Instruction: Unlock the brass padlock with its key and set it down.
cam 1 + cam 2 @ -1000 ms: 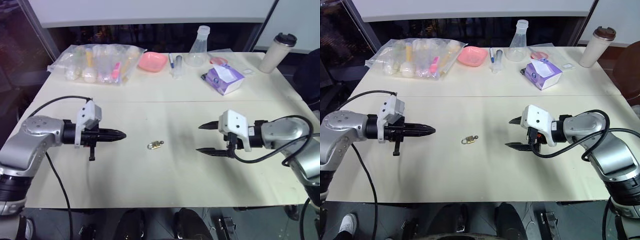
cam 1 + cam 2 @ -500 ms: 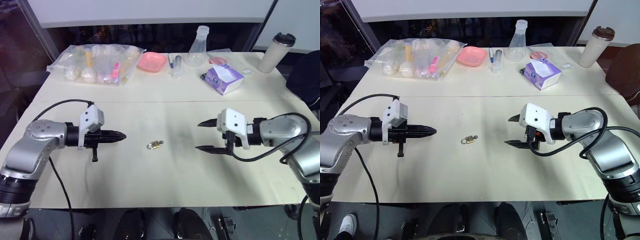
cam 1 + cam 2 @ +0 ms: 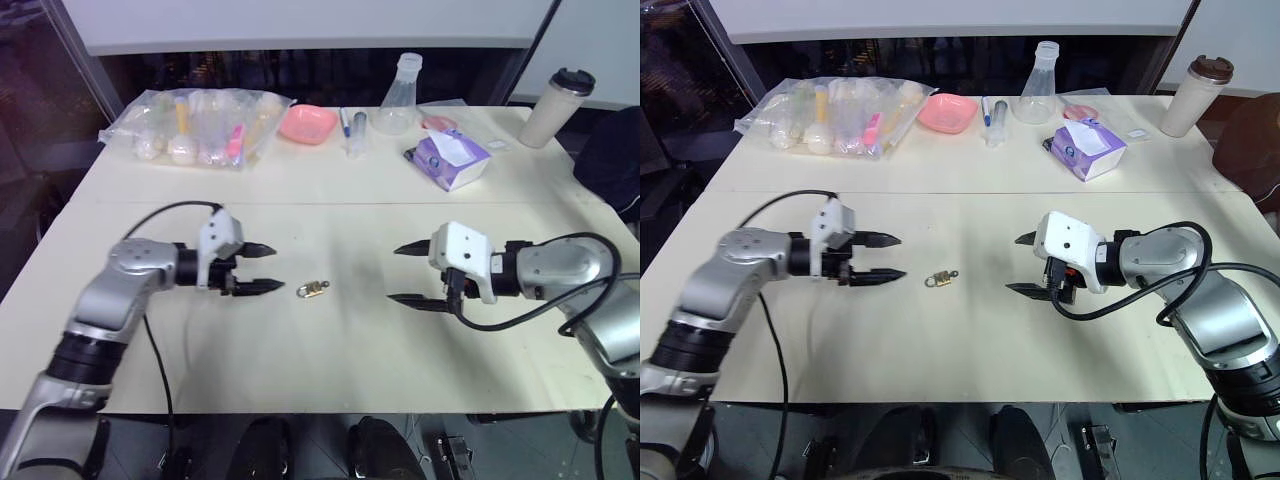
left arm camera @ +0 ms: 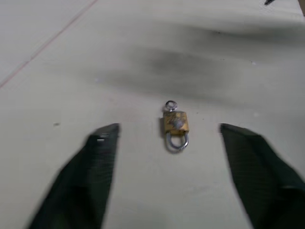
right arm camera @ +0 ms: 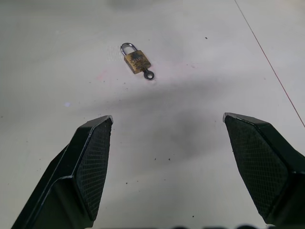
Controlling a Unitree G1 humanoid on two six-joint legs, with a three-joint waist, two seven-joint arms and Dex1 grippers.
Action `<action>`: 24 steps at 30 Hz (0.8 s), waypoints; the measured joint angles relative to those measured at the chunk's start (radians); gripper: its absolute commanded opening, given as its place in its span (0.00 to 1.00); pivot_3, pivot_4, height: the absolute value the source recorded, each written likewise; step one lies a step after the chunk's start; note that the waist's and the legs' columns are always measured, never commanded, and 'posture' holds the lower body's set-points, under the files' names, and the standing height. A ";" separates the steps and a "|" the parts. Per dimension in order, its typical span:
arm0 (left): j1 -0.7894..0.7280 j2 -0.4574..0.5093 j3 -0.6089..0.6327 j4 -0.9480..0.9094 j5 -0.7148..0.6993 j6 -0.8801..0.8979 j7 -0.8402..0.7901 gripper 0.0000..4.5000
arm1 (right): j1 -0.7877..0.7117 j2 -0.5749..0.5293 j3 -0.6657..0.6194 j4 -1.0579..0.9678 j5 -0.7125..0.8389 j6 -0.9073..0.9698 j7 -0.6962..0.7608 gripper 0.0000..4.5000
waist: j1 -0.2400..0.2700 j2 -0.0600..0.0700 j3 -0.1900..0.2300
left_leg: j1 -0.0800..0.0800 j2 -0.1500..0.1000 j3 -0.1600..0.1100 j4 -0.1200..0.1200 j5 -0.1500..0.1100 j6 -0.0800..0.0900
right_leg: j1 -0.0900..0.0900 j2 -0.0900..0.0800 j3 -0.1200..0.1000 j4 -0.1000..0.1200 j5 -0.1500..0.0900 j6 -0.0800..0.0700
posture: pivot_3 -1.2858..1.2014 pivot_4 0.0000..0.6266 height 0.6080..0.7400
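Observation:
The padlock's body has straight facing sides, while its shackle (image 4: 177, 142) curves round. My left gripper will next pick up the padlock by its brass body (image 4: 176, 122).
The brass padlock (image 3: 312, 290) lies flat on the table's middle, its silvery shackle toward my left arm and its key (image 5: 148, 75) in the keyhole at the other end. My left gripper (image 3: 267, 268) hovers open just left of it, fingertips pointing at it; the padlock (image 4: 175, 125) lies ahead of the gap between the two fingers (image 4: 97, 162). My right gripper (image 3: 403, 274) stands open farther off to the right, also aimed at the padlock (image 5: 137, 61). Neither gripper touches it.
Along the far edge stand a clear bag of bottles (image 3: 195, 125), a pink dish (image 3: 306, 122), a syringe (image 3: 354, 128), a glass flask (image 3: 399, 95), a purple tissue pack (image 3: 448, 158) and a travel cup (image 3: 562, 105). A seam (image 3: 330, 205) crosses the table (image 3: 330, 360).
My left gripper has swung right toward the padlock and its fingers have gone from shut to open. The right gripper and the padlock stayed in place.

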 measured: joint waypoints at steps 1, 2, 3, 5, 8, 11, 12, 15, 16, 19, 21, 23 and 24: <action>-0.010 -0.021 -0.027 0.029 0.024 -0.022 -0.001 0.99 | 0.005 0.000 -0.004 -0.011 0.003 0.005 -0.007 0.86 | -0.001 0.000 0.000 | 0.000 0.000 0.000 0.001 0.000 0.000 | 0.000 0.000 0.000 0.000 0.000 0.000 | 0.52 0.24 0.81; -0.014 -0.033 -0.043 0.047 0.039 -0.035 -0.002 0.99 | 0.010 0.000 -0.006 -0.019 0.005 0.009 -0.012 0.86 | -0.001 0.000 0.000 | 0.000 0.000 0.000 0.001 0.000 0.000 | 0.000 0.000 0.000 0.001 0.000 0.000 | 0.52 0.24 0.81; -0.023 -0.052 -0.060 0.074 0.056 -0.055 -0.008 0.99 | 0.024 -0.001 -0.014 -0.031 0.005 0.018 -0.021 0.86 | -0.002 0.000 0.000 | 0.000 0.000 0.000 0.001 0.000 0.001 | 0.000 0.000 0.000 0.001 0.000 0.000 | 0.52 0.24 0.81; -0.043 -0.086 -0.093 0.132 0.100 -0.109 -0.003 0.99 | 0.049 -0.002 -0.023 -0.047 0.005 0.032 -0.037 0.86 | -0.001 0.000 0.000 | 0.000 0.000 0.000 0.001 0.000 0.001 | 0.000 0.000 0.000 0.002 0.000 0.000 | 0.52 0.24 0.81; -0.064 -0.127 -0.129 0.235 0.179 -0.199 0.033 0.99 | 0.073 -0.002 -0.039 -0.084 0.013 0.050 -0.055 0.86 | -0.001 0.000 0.000 | 0.000 0.000 0.000 0.002 0.000 0.001 | 0.000 0.000 0.000 0.002 0.000 0.000 | 0.52 0.24 0.81; -0.086 -0.163 -0.132 0.299 0.216 -0.244 0.063 0.99 | 0.092 -0.010 -0.052 -0.108 0.017 0.069 -0.069 0.86 | -0.002 0.000 0.000 | 0.000 0.000 0.000 0.002 0.000 0.001 | -0.001 0.000 0.000 0.002 0.000 0.000 | 0.52 0.24 0.81; -0.097 -0.179 -0.133 0.315 0.231 -0.260 0.077 0.99 | 0.099 -0.012 -0.058 -0.115 0.017 0.073 -0.076 0.86 | 0.002 0.000 0.000 | 0.000 0.000 0.000 0.002 0.000 0.001 | 0.000 0.000 0.000 0.003 0.000 0.000 | 0.52 0.24 0.81; -0.123 -0.214 -0.136 0.369 0.262 -0.308 0.100 0.99 | 0.122 -0.015 -0.083 -0.137 0.022 0.089 -0.092 0.86 | 0.010 0.000 0.000 | 0.000 0.000 0.000 0.003 0.000 0.001 | 0.001 0.000 0.000 0.003 0.000 0.000 | 0.52 0.24 0.81; -0.129 -0.224 -0.137 0.380 0.270 -0.315 0.102 0.87 | 0.123 -0.015 -0.084 -0.141 0.024 0.089 -0.096 0.86 | 0.013 0.000 0.000 | 0.001 0.000 0.000 0.004 0.000 0.001 | 0.001 0.000 0.000 0.003 0.000 0.001 | 0.52 0.24 0.81; -0.131 -0.243 -0.147 0.401 0.270 -0.334 0.099 0.62 | 0.123 -0.015 -0.084 -0.148 0.026 0.091 -0.103 0.86 | 0.021 0.000 0.000 | 0.002 0.000 0.000 0.004 0.000 0.001 | 0.003 0.000 0.000 0.003 0.000 0.001 | 0.52 0.24 0.81; -0.131 -0.245 -0.152 0.405 0.271 -0.341 0.094 0.42 | 0.123 -0.015 -0.084 -0.148 0.026 0.091 -0.106 0.86 | 0.020 0.000 0.000 | 0.002 -0.001 0.000 0.004 0.000 0.001 | 0.003 -0.001 0.000 0.003 0.000 0.001 | 0.52 0.24 0.81; -0.131 -0.245 -0.157 0.407 0.272 -0.350 0.090 0.22 | 0.122 -0.016 -0.084 -0.148 0.026 0.091 -0.107 0.86 | 0.019 0.000 0.000 | 0.002 0.000 0.000 0.004 0.000 0.001 | 0.003 0.000 0.000 0.003 0.000 0.001 | 0.52 0.24 0.81; -0.131 -0.244 -0.157 0.408 0.274 -0.353 0.090 0.16 | 0.122 -0.016 -0.084 -0.148 0.026 0.090 -0.107 0.86 | 0.019 0.000 0.000 | 0.002 0.000 0.000 0.004 0.000 0.001 | 0.003 0.000 0.000 0.003 0.000 0.001 | 0.52 0.24 0.81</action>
